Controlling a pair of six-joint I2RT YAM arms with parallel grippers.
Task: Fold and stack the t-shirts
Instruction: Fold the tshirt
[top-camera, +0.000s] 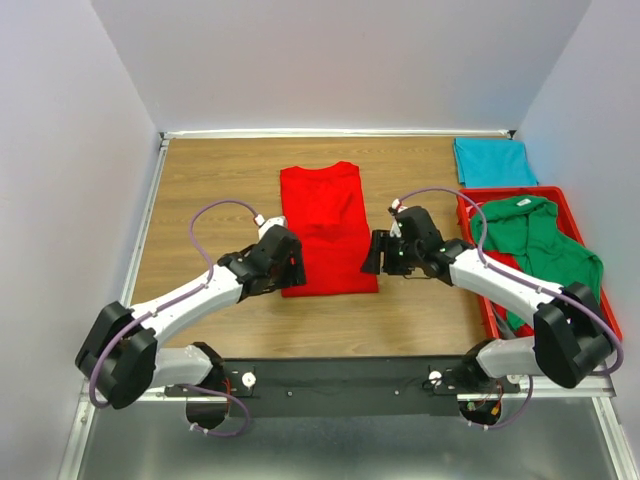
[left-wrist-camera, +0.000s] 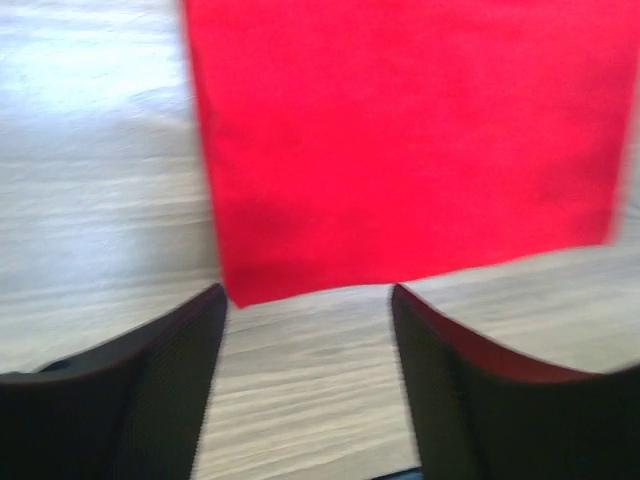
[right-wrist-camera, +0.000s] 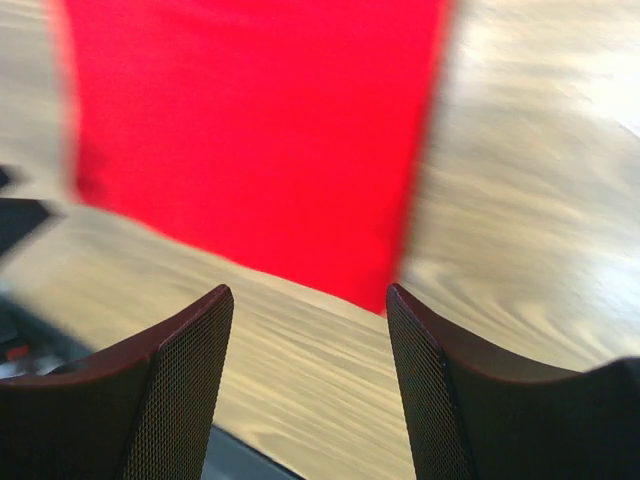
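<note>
The red t-shirt's near edge needs to be folded over, so my left gripper should grab its near corner next, while my right gripper takes the other near corner.
A bright red t-shirt (top-camera: 326, 228) lies flat on the wooden table as a long folded strip, sleeves tucked in. It also shows in the left wrist view (left-wrist-camera: 400, 140) and in the right wrist view (right-wrist-camera: 250, 130). My left gripper (top-camera: 296, 268) is open and empty, just off the shirt's near left corner. My right gripper (top-camera: 372, 254) is open and empty, just off its near right corner. A folded teal t-shirt (top-camera: 492, 162) lies at the far right. A green t-shirt (top-camera: 535, 245) lies crumpled in the red tray (top-camera: 492, 310).
The red plastic tray stands along the table's right edge, under my right arm. A metal rail (top-camera: 150, 215) borders the table's left side and white walls close in on three sides.
</note>
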